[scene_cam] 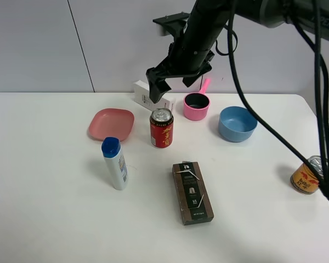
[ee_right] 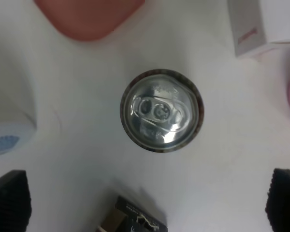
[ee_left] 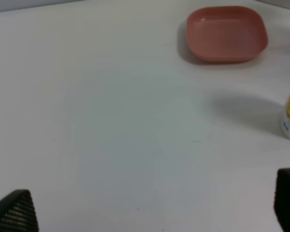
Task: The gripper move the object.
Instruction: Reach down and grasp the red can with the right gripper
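My right gripper is to grab the tall red can next by its silver-topped upper end (scene_cam: 162, 116) (ee_right: 161, 110) to move the can.
The tall red can (scene_cam: 161, 129) with yellow characters and a silver top stands upright near the middle of the white table (scene_cam: 49, 208). My right gripper (scene_cam: 170, 85) hangs open and empty above and just behind it. The right wrist view looks straight down on the can's silver top (ee_right: 161, 111), which lies between the spread fingertips (ee_right: 9, 198) but well below them. My left gripper (ee_left: 150, 208) shows only in the left wrist view. It is open and empty over bare table, and its arm is out of the exterior high view.
A pink plate (scene_cam: 111, 124) lies left of the can. A white bottle with a blue cap (scene_cam: 114, 163) stands front left, a dark box (scene_cam: 192, 192) in front. A white box (scene_cam: 144, 92), pink cup (scene_cam: 197, 106) and blue bowl (scene_cam: 237, 123) sit behind. An orange-gold can (scene_cam: 306, 175) stands far right.
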